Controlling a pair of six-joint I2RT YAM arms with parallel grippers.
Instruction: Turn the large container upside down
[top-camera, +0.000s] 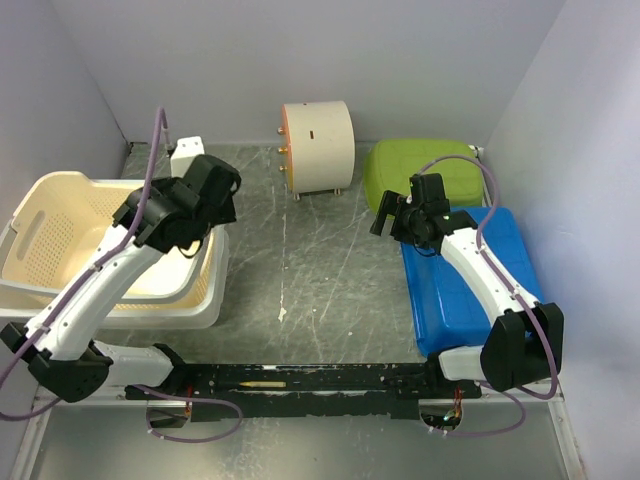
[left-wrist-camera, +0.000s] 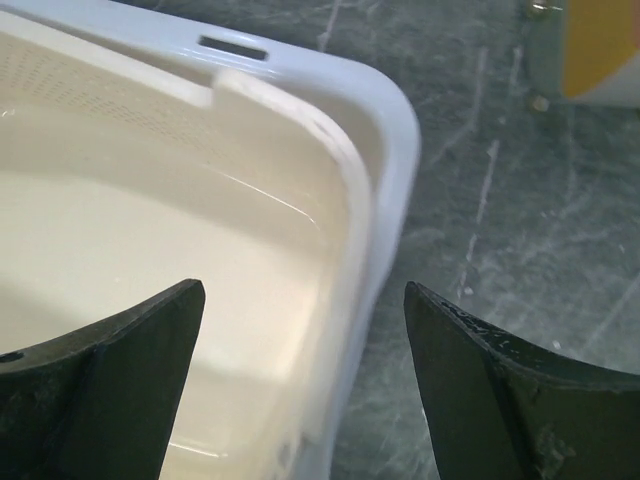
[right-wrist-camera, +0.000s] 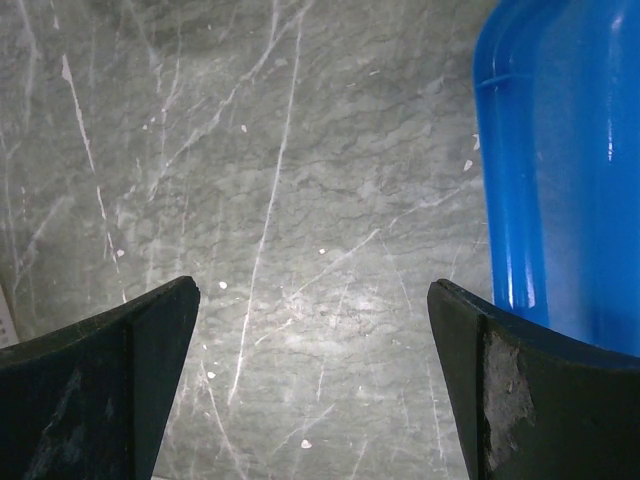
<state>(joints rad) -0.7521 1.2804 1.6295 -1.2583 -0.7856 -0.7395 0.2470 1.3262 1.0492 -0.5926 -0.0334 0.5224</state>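
The basket has to be turned upside down, so the left gripper next needs to grab only the cream basket's rim on the open-table side. The white tub's side stays out.
A large cream perforated basket (top-camera: 60, 230) sits open side up inside a white tub (top-camera: 215, 275) at the left. My left gripper (top-camera: 210, 200) is open and hovers over their right rim. In the left wrist view its jaws (left-wrist-camera: 305, 290) straddle the white tub's wall (left-wrist-camera: 395, 130) and the cream basket's rim (left-wrist-camera: 290, 110), one finger over the inside, one over the table, touching nothing. My right gripper (top-camera: 392, 215) is open and empty over bare table, just left of a blue container (top-camera: 470, 280) lying bottom up. In the right wrist view (right-wrist-camera: 313, 285) the blue wall (right-wrist-camera: 560, 150) is beside the right finger.
A green container (top-camera: 420, 170) lies bottom up at the back right. A white cylinder with an orange rim (top-camera: 315, 147) lies on its side at the back middle, also in the left wrist view (left-wrist-camera: 600, 50). Walls enclose the table.
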